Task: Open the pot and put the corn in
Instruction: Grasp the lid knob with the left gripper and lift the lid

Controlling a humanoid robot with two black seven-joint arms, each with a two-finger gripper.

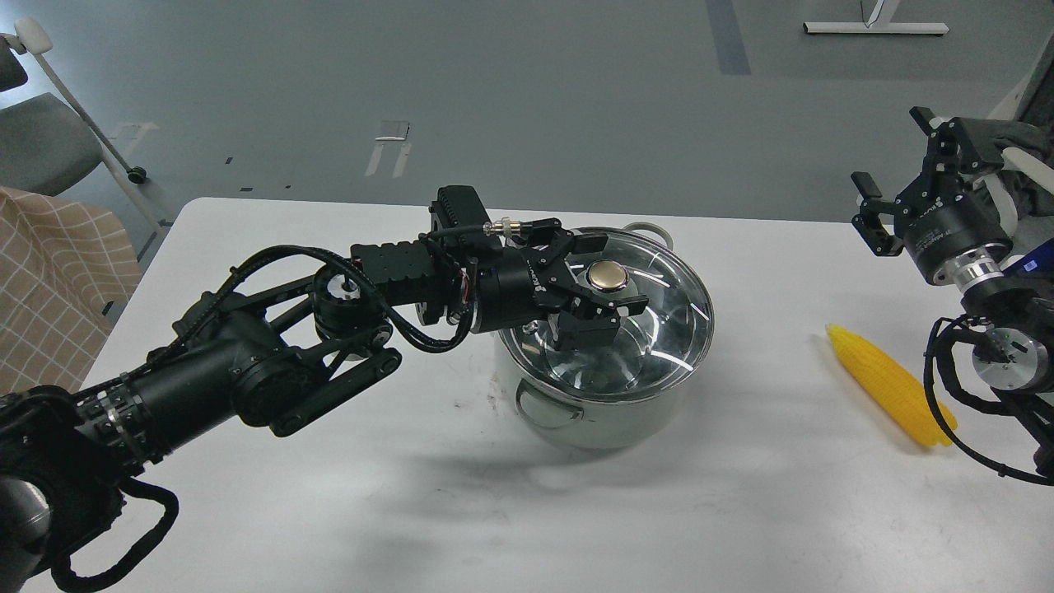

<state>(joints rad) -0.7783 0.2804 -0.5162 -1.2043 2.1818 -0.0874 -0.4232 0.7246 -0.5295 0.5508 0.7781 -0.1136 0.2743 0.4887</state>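
Note:
Next, my left gripper grabs the lid by its narrow gold knob [608, 277], since the glass disc spreads far wider than the open fingers.
The pale grey-green pot [613, 422] stands in the middle of the white table [412, 494], closed by a glass lid [659, 342] with a gold knob [608, 276]. My left gripper [609, 276] is open, low over the lid, with one finger on each side of the knob; a small gap shows on both sides. The yellow corn [891, 385] lies on the table to the right of the pot. My right gripper [889, 148] is open and empty, raised above the table's right edge, behind and above the corn.
A grey chair [41, 140] and a checked cloth [49, 280] are off the table's left side. A white stand base [873, 28] lies on the floor far back.

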